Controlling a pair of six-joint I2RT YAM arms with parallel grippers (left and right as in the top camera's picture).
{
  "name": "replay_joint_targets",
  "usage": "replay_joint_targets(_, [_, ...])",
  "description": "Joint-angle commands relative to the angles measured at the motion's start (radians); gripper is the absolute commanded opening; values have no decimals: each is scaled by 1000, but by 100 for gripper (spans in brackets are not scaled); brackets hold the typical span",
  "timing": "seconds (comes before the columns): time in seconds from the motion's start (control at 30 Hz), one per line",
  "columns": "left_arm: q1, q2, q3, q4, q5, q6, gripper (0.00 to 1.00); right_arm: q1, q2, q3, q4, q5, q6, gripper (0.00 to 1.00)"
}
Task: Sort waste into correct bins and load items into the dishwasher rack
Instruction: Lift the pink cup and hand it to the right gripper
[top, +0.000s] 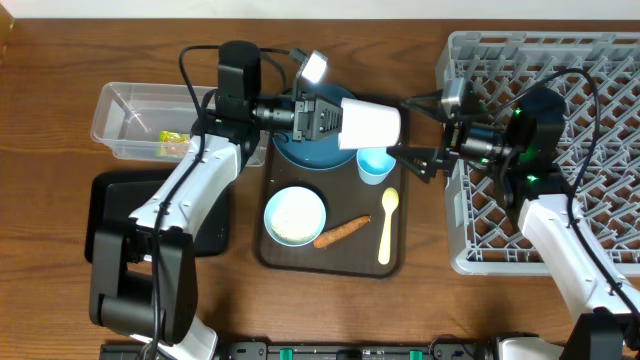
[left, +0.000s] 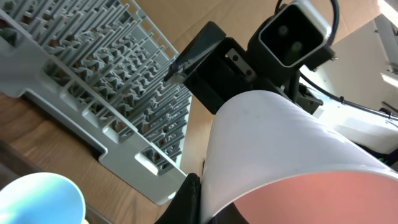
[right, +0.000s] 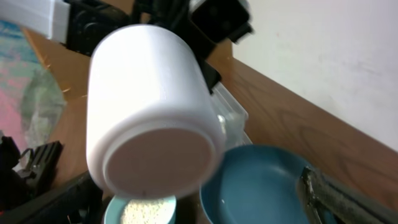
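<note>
My right gripper needs to reach the pink cup and grab it around its base end. That leaves the cup's rim free, so the cup can go into the rack opening first.
My left gripper is shut on the rim of the small pink cup, white outside and pink inside, and holds it on its side above the dark blue plate. In the left wrist view a finger pinches the cup wall. My right gripper is open and empty just right of the cup, whose base faces it. The light blue cup, the bowl of rice, the carrot stick and the yellow spoon lie on the brown tray. The tissue is out of view.
The grey rack stands at the right under the right arm. The clear tub with a yellow-green wrapper is at the back left, and the black tray is in front of it. The brown tray is in the middle.
</note>
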Motion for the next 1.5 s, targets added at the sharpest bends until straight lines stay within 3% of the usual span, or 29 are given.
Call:
replay_joint_targets(0.0, [-17, 4, 12, 4, 17, -2, 6, 26, 12, 14, 22, -3, -10, 97])
replay_joint_targets(0.27, [-19, 4, 12, 4, 13, -9, 6, 60, 12, 14, 121, -6, 51, 96])
replay_joint_targets(0.6, [-19, 4, 12, 4, 13, -9, 6, 116, 12, 14, 117, -7, 51, 88])
replay_joint_targets(1.47, [-19, 4, 12, 4, 13, -16, 6, 98, 12, 14, 161, -7, 51, 72])
